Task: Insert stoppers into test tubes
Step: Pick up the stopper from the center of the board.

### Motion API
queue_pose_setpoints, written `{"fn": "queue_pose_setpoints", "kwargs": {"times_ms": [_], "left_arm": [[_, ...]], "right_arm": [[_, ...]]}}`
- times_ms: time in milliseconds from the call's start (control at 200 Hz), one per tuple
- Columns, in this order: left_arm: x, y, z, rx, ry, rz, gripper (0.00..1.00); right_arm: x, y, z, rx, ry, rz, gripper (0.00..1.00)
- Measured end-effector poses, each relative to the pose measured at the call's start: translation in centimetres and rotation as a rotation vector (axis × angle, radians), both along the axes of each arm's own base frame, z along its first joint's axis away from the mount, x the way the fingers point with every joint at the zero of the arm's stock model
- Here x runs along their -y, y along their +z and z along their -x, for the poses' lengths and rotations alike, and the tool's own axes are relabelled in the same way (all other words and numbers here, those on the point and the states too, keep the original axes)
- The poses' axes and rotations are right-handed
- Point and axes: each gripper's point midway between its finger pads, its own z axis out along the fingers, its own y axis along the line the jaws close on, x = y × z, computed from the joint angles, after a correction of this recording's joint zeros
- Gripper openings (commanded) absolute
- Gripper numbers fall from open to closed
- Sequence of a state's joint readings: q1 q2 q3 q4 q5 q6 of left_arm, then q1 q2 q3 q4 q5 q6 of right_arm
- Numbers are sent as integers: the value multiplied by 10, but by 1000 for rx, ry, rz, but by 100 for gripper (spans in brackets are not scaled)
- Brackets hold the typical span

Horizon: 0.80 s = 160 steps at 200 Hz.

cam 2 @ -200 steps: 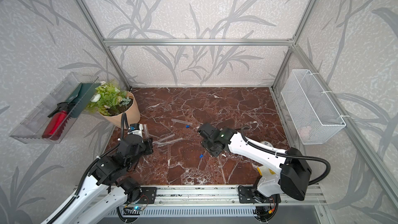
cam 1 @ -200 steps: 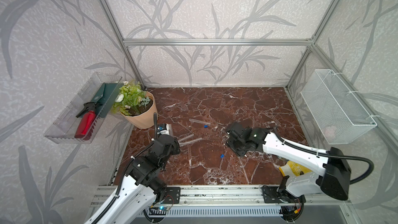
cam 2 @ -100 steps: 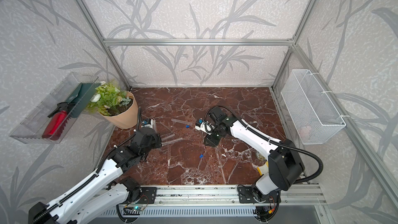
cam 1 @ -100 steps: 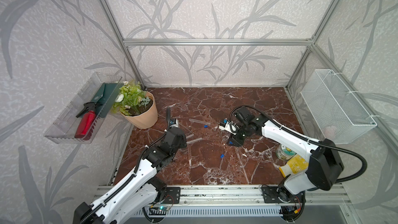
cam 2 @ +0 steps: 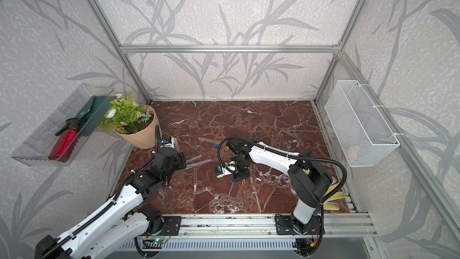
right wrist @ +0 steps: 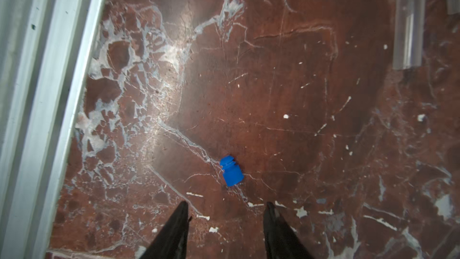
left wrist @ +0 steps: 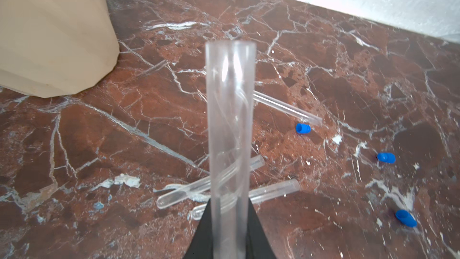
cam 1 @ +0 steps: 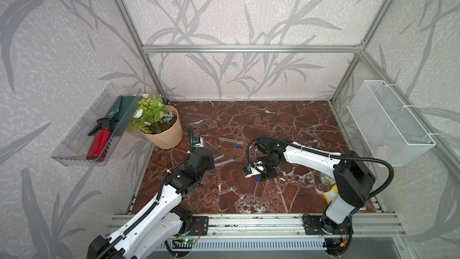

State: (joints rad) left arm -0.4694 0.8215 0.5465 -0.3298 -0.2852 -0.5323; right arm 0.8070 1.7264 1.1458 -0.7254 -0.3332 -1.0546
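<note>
The blue stopper needs to go into the test tube with its narrow end, so my right gripper should grab it next by its wider end to leave the narrow end free.
My left gripper (left wrist: 229,204) is shut on a clear test tube (left wrist: 230,125), which sticks straight out from the jaws with its open mouth away from me. Three more test tubes (left wrist: 286,107) (left wrist: 189,190) (left wrist: 273,189) lie on the marble floor beyond it, and three blue stoppers (left wrist: 303,128) (left wrist: 385,157) (left wrist: 405,218) lie off to one side. My right gripper (right wrist: 226,206) is open and points down, with nothing between its fingers. A fourth blue stopper (right wrist: 231,171) lies on its side just ahead of the tips, also seen in both top views (cam 1: 256,181) (cam 2: 231,181).
A beige plant pot (cam 1: 164,130) stands at the back left, close to the left arm. A clear wall tray (cam 1: 82,135) holds a red bottle (cam 1: 99,140). A white wire basket (cam 1: 388,125) hangs on the right wall. The metal front rail (cam 1: 249,222) bounds the floor.
The right arm has come forward from the middle of the floor and lowered over the lone stopper, its jaws a little wider. The left arm reached out with its tube, then held still.
</note>
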Motion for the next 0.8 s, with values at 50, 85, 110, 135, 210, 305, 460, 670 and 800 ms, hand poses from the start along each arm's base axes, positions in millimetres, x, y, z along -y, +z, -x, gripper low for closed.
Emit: {"fn": "queue_pose_setpoints", "kwargs": {"times_ms": [50, 85, 110, 135, 210, 305, 460, 670, 800], "left_arm": [[-6, 0, -5, -1, 18, 14, 0], [-10, -1, -8, -4, 30, 25, 0], [-12, -2, -10, -6, 34, 26, 0], [-16, -3, -11, -11, 41, 28, 0], [-17, -6, -13, -21, 34, 27, 0], [-14, -6, -13, -21, 11, 29, 0], [-11, -2, -13, -9, -4, 43, 0], [-12, 2, -13, 3, -3, 50, 0], [-12, 1, -13, 2, -2, 50, 0]], "right_arm": [[1, -7, 1, 4, 25, 21, 47], [1, -11, 1, 7, 40, 32, 47], [1, -14, 1, 10, 48, 38, 47], [1, -15, 2, 12, 55, 42, 47], [0, -17, 1, 26, 72, 47, 47], [-2, -17, -2, 48, 87, 40, 47], [-7, -20, -5, 77, 106, 35, 46], [-7, -34, -2, 58, 123, 66, 42], [-6, -38, -2, 62, 126, 82, 38]]}}
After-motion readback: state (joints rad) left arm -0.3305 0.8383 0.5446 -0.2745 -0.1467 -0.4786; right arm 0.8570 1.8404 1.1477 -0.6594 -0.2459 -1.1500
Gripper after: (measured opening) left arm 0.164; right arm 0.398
